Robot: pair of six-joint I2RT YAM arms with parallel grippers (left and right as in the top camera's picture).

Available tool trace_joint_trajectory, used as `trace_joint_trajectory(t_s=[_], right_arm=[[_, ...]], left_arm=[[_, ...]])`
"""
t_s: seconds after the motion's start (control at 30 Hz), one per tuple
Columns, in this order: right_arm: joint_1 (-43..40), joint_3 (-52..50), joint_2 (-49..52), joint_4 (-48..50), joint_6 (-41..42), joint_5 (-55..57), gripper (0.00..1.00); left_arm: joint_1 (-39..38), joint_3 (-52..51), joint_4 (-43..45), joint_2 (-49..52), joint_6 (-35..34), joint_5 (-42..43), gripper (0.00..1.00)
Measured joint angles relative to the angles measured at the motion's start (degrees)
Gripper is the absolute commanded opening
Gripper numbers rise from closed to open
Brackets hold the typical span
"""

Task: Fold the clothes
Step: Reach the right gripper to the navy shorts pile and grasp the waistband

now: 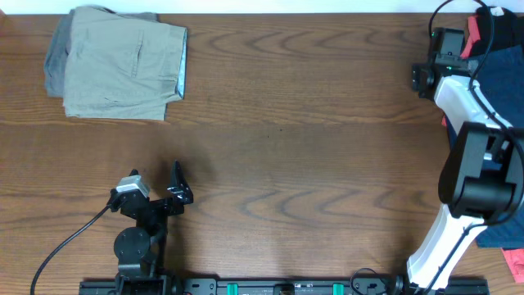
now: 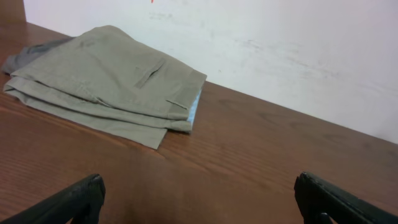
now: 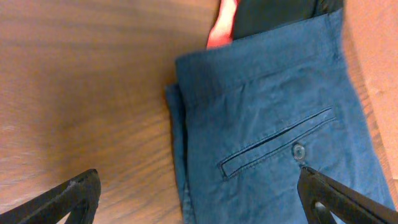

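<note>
Next, my right gripper grabs the dark navy blue shorts, by the shorts' side edge beside the welt pocket, to spread them for folding.
The dark navy blue shorts lie at the table's right edge, with a welt pocket and button facing up; they also show in the overhead view, partly hidden by the right arm. My right gripper is open and empty, hovering over the shorts' left edge; in the overhead view it is at the far right. My left gripper is open and empty, raised well above bare wood at the front left.
Folded khaki-beige trousers lie at the back left and show in the left wrist view. A black garment with a coral-pink edge lies just beyond the shorts, at the back right. A white wall borders the table's far edge.
</note>
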Motion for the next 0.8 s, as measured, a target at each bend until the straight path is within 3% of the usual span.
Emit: trace_joint_trajectory(t_s=[0.8], right_arm=[[-3.23, 5.09, 8.98, 2.45, -7.41, 3.63, 0.97]], left_arm=[[0.0, 0.0, 0.0, 0.0, 0.0, 0.0, 0.98]])
